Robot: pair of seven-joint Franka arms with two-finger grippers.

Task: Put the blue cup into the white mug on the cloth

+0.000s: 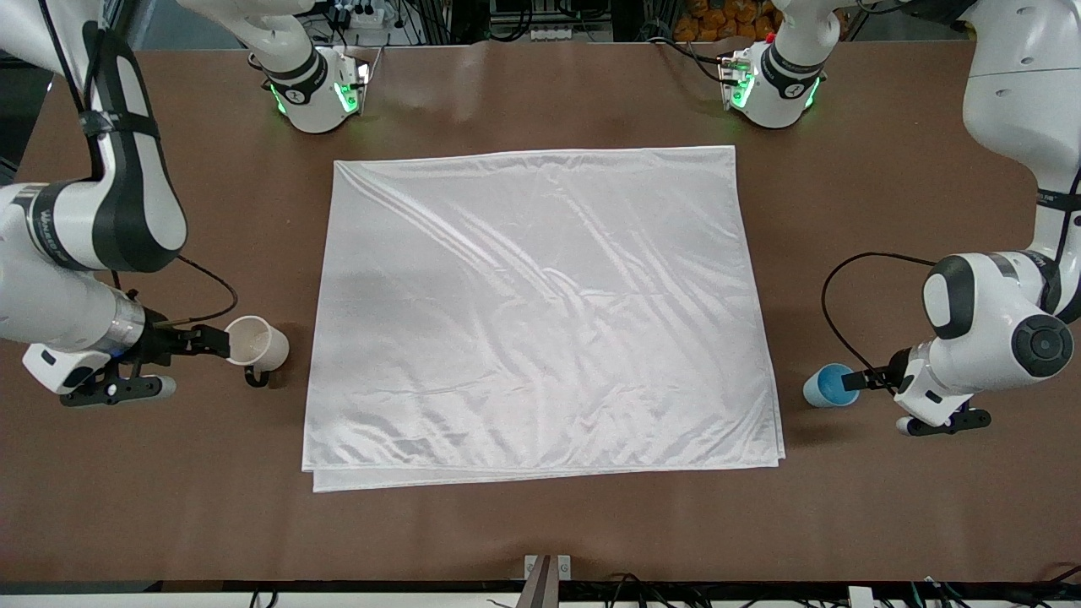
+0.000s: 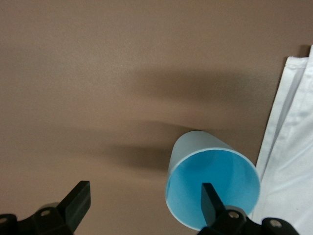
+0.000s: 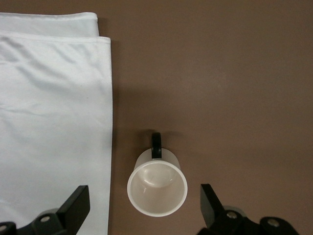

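Observation:
The right gripper grabs the white mug by its black handle [image 1: 257, 377] next, to set the mug on the cloth [image 1: 540, 312] for the blue cup.
The white cloth [image 1: 540, 312] lies flat in the middle of the table, folded double. The white mug [image 1: 258, 344] with its black handle stands on bare table beside the cloth's edge, toward the right arm's end. My right gripper [image 1: 221, 342] is open above it; in the right wrist view the mug [image 3: 157, 188] sits between the two fingers [image 3: 77, 203]. The blue cup [image 1: 829, 385] stands on bare table toward the left arm's end. My left gripper [image 1: 849, 382] is open over it; one finger [image 2: 210, 200] is over the cup's mouth [image 2: 215, 181], the other over bare table.
The brown table [image 1: 540, 532] surrounds the cloth. The cloth's edge shows in the left wrist view [image 2: 293, 122] and in the right wrist view [image 3: 49, 98]. The arm bases [image 1: 317, 93] stand along the table edge farthest from the front camera.

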